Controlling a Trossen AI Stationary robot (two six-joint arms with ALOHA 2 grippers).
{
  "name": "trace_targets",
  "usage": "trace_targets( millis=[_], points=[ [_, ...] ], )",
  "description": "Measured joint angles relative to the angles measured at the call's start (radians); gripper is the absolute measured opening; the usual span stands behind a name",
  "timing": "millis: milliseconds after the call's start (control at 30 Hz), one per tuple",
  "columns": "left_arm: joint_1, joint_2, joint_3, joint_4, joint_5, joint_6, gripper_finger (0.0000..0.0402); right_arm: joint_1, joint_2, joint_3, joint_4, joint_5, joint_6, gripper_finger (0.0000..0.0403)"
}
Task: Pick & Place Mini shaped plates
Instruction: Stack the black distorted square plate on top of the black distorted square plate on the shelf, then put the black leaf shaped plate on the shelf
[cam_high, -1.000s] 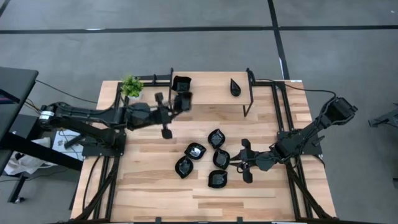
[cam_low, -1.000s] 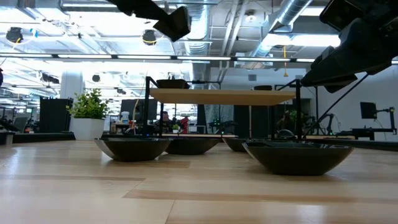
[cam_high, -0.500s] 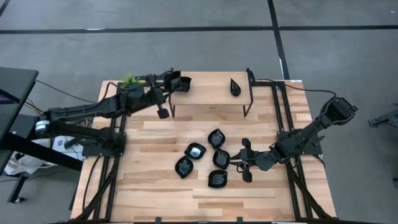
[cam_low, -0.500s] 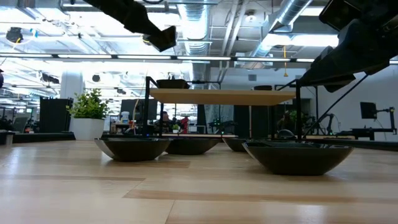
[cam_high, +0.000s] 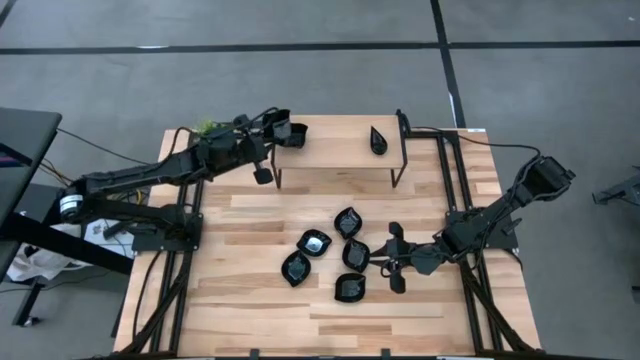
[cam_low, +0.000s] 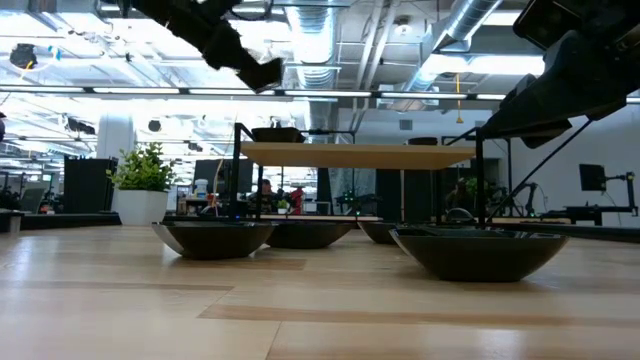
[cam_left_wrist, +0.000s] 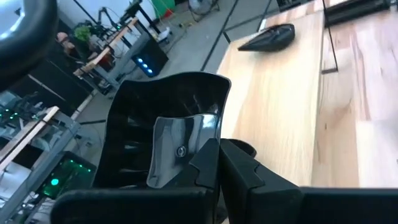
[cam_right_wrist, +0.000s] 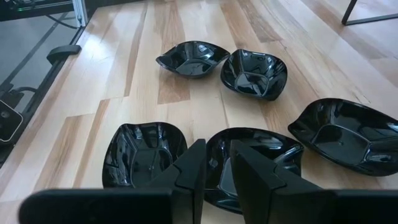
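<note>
My left gripper must lower the square plate (cam_left_wrist: 165, 124) about 6 cm and move it about 4 cm across, over the plate on the shelf, before opening, as it is above and to the side of the plate on the shelf.
My left gripper (cam_high: 281, 134) is shut on a square glossy black plate (cam_high: 294, 135) above the left end of the low wooden shelf (cam_high: 335, 152). In the low view another dark plate (cam_low: 277, 133) rests on that end of the shelf, below the held one. A teardrop plate (cam_high: 378, 140) lies on the shelf's right part. Several more black plates (cam_high: 314, 241) sit on the table's middle. My right gripper (cam_high: 374, 262) hovers over their right side, fingers nearly together, touching nothing. My left gripper pinches the square plate's near wall (cam_left_wrist: 186, 163), one finger inside the dish (cam_left_wrist: 181, 148) and the other outside it (cam_left_wrist: 249, 177). The fingers come about level from the table's left. The plate is lifted clear above the shelf, tipped a little, and extends beyond the fingertips.
The shelf stands on thin black legs (cam_high: 401, 150) along the far side of the table. A small green potted plant (cam_low: 145, 175) is at the far left corner, beside my left arm. Bare wood (cam_high: 230, 290) lies near and left of the plate cluster.
My left gripper has carried the square plate from in front of the shelf toward the far edge, until it is over the shelf's left end. It then sank a little toward the shelf, staying shut on the plate throughout.
</note>
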Motion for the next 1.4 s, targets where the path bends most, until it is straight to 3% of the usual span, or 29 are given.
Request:
trace_targets(
  millis=[400, 633, 733, 867, 1167, 1400],
  points=[
    [0.001, 0.174, 0.000, 0.077, -0.003, 0.073, 0.0011, -0.002, 0.000, 0.000, 0.000, 0.001, 0.000, 0.0070],
    [0.053, 0.198, 0.000, 0.099, -0.002, 0.149, 0.0018, -0.002, 0.000, 0.000, 0.000, 0.004, 0.000, 0.0070],
    [0.085, 0.197, 0.000, 0.098, 0.047, 0.156, 0.0024, -0.002, 0.000, 0.000, -0.001, 0.004, 0.000, 0.0070],
    [0.113, 0.201, 0.000, 0.097, 0.106, 0.156, 0.0041, -0.002, 0.000, 0.000, -0.001, 0.012, 0.000, 0.0070],
    [0.130, 0.201, 0.000, 0.090, 0.109, 0.152, 0.0098, -0.002, 0.000, 0.000, -0.001, 0.016, 0.000, 0.0070],
    [0.127, 0.184, 0.000, 0.087, 0.023, 0.059, 0.0129, -0.002, 0.000, 0.000, -0.001, 0.016, 0.000, 0.0070]
  ],
)
